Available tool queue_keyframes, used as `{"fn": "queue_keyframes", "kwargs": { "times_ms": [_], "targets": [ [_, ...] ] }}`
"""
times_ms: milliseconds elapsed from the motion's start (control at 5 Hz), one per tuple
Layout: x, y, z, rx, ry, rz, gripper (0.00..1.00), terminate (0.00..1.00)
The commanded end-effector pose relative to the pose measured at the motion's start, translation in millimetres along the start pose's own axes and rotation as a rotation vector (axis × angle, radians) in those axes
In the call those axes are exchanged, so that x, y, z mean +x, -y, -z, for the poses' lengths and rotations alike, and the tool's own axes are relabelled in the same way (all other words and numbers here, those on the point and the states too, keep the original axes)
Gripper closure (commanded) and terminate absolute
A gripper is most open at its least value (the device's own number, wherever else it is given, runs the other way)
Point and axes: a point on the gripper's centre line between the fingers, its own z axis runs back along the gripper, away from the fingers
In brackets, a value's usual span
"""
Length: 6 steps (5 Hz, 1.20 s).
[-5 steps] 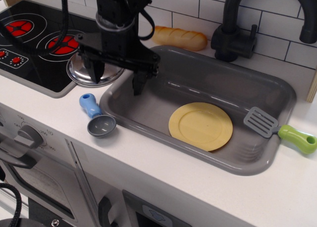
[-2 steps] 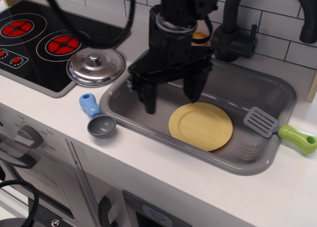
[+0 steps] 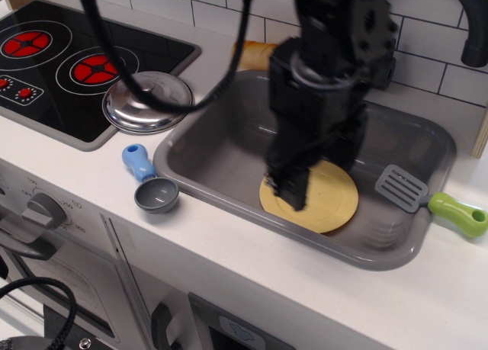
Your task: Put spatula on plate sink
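My gripper takes hold of the spatula by its neck [image 3: 427, 200] next and sets it on the yellow plate in the sink.
The spatula [image 3: 427, 199] lies across the sink's right rim, its grey slotted blade over the basin and its lime-green handle on the counter. The pale-yellow plate [image 3: 332, 201] lies flat in the grey sink [image 3: 210, 155], right of centre. My black gripper [image 3: 320, 167] hangs over the plate's left half, blurred by motion. Its jaws stand apart and hold nothing. One finger [image 3: 293, 188] reaches down at the plate's left edge. The gripper is to the left of the spatula and does not touch it. The arm hides part of the plate and the sink's back wall.
A steel pot lid [image 3: 149, 102] sits at the stovetop's [image 3: 46, 52] corner. A blue-handled grey scoop [image 3: 149, 181] lies on the counter left of the sink. A bread roll [image 3: 255, 52] and a black faucet [image 3: 473, 30] stand behind the sink by the tiled wall.
My gripper has swept right from the sink's left end to above the plate, staying open. The spatula, plate, lid and scoop have not moved.
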Motion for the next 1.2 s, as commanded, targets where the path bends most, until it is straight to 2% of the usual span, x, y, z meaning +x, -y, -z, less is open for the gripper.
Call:
{"fn": "queue_keyframes", "kwargs": {
  "times_ms": [0,200,600,800,1000],
  "targets": [
    [-15.6,43.7,-12.2,-0.050,-0.005,-0.052,0.00,0.00],
    [-31.6,60.4,-12.7,-0.019,-0.032,-0.083,0.00,0.00],
    [-53.8,71.9,-3.7,0.021,-0.082,-0.110,0.00,0.00],
    [-61.8,68.4,-4.0,0.009,-0.074,-0.104,0.00,0.00],
    [-65.7,67.1,5.5,0.007,-0.051,-0.116,0.00,0.00]
  ]
}}
